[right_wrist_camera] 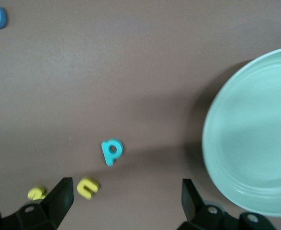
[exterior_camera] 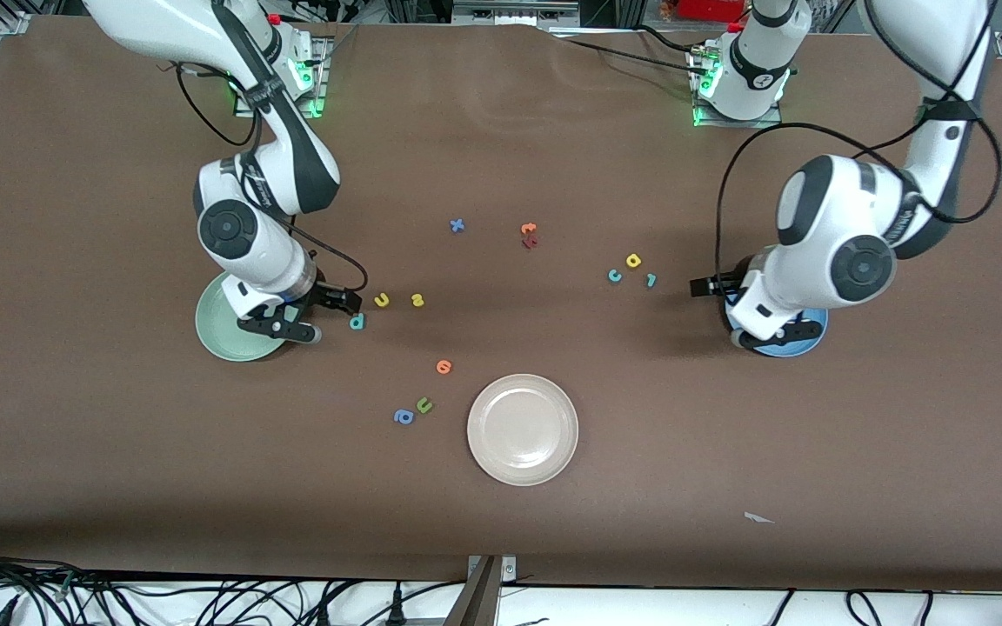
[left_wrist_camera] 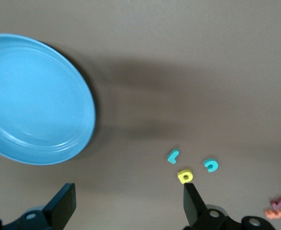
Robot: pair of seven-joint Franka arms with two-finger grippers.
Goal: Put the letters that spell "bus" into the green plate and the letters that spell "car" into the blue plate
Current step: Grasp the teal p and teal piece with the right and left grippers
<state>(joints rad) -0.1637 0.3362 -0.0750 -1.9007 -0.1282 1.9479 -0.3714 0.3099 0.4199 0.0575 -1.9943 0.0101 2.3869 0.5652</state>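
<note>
The right gripper picks up the teal "p" by its round loop (exterior_camera: 357, 322) next, to use it as the "b" and start spelling "bus" in the green plate (exterior_camera: 223, 335).
My right gripper (exterior_camera: 337, 302) (right_wrist_camera: 126, 205) hangs open and empty beside the green plate (exterior_camera: 223, 335) (right_wrist_camera: 250, 139). Close by lie the teal "p" (exterior_camera: 357, 322) (right_wrist_camera: 112, 152), yellow "u" (exterior_camera: 381, 300) (right_wrist_camera: 87, 187) and yellow "s" (exterior_camera: 417, 300) (right_wrist_camera: 37, 193). My left gripper (exterior_camera: 714, 285) (left_wrist_camera: 128, 205) hangs open and empty beside the blue plate (exterior_camera: 801, 346) (left_wrist_camera: 30, 96). The teal "c" (exterior_camera: 615, 276) (left_wrist_camera: 210, 165), yellow "a" (exterior_camera: 633, 260) (left_wrist_camera: 185, 176) and teal "r" (exterior_camera: 651, 280) (left_wrist_camera: 173, 155) lie on the table near it. Both plates hold nothing that shows.
A cream-white plate (exterior_camera: 523, 429) sits nearer the front camera, mid-table. Next to it lie an orange letter (exterior_camera: 444, 367), a green "u" (exterior_camera: 424, 405) and a blue "a" (exterior_camera: 403, 417). Farther off are a blue "x" (exterior_camera: 457, 226) and orange and red letters (exterior_camera: 529, 235).
</note>
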